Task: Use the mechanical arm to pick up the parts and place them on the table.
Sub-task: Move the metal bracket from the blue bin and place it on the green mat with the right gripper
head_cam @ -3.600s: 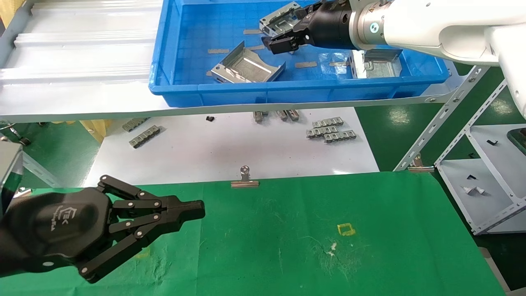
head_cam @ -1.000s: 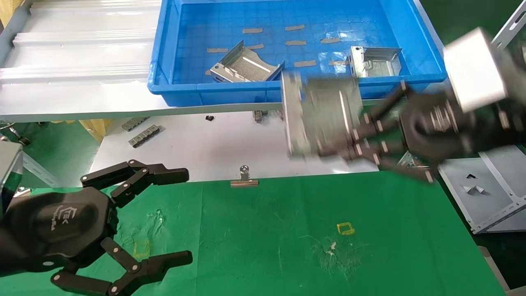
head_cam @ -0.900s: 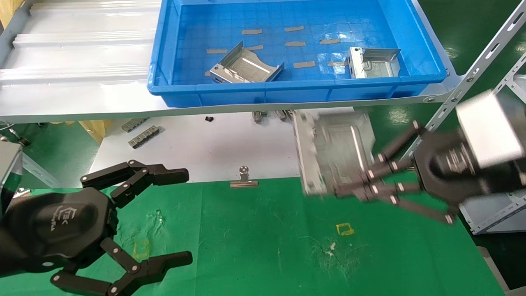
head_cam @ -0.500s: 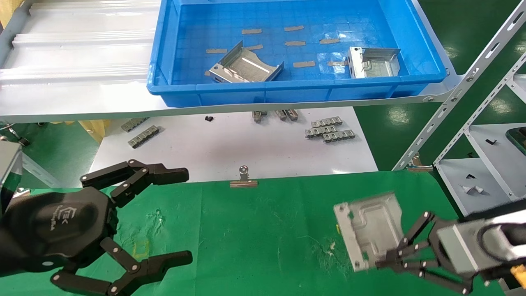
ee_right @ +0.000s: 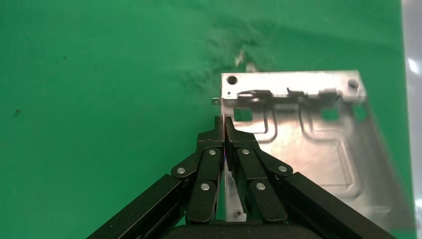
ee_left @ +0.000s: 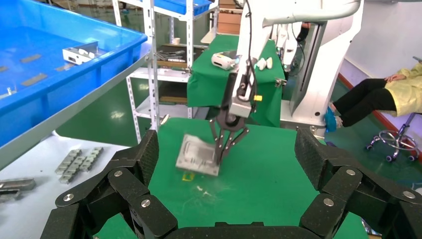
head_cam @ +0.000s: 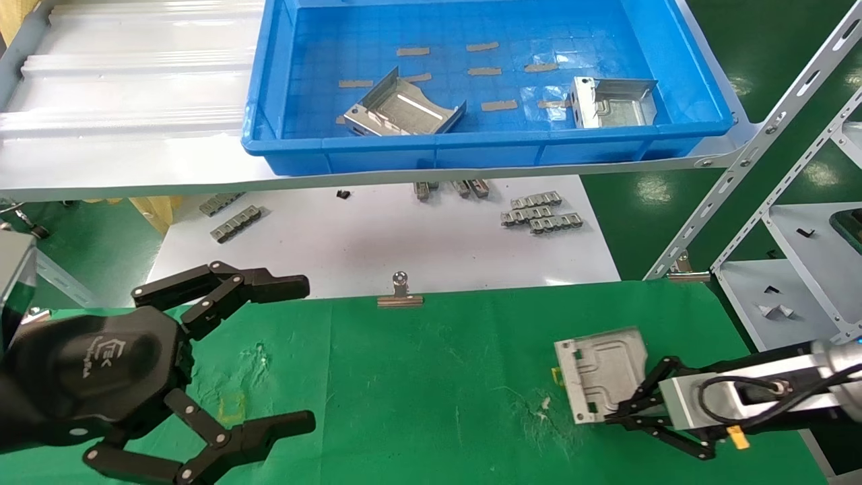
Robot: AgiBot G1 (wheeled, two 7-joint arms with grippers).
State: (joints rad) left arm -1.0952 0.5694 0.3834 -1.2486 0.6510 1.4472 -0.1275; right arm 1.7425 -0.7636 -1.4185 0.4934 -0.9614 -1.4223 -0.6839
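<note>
The yellow mark sticks out past the silvery part's edge [head_cam: 565,380], so it's too early to let go. My right gripper should keep hold of the part and first move it about 3 cm across, over the yellow mark [head_cam: 557,376], and about 1 cm down.
My right gripper [head_cam: 616,416] is shut on the side wall of a silvery stamped part [head_cam: 599,372], holding it low over the green table [head_cam: 438,391] at the right, beside a small yellow square mark. The right wrist view shows the fingers [ee_right: 239,142] pinching the part's edge, with the plate [ee_right: 318,144] over the cloth. The left wrist view shows the same part [ee_left: 198,155] and the right gripper [ee_left: 219,158] far off. Two more parts [head_cam: 403,108] [head_cam: 613,101] lie in the blue tray [head_cam: 471,151]. My left gripper [head_cam: 300,357] is open and empty over the table's near left.
The blue tray sits on a pale ribbed shelf [head_cam: 128,101]. Below it a white board [head_cam: 377,236] carries small grey link strips [head_cam: 539,212]. A binder clip [head_cam: 401,293] holds the cloth's far edge. A grey metal rack [head_cam: 794,269] stands at the right.
My right gripper has carried the part from the tray down to the green table at the right, close to the cloth. My left gripper opened earlier and has since stayed still.
</note>
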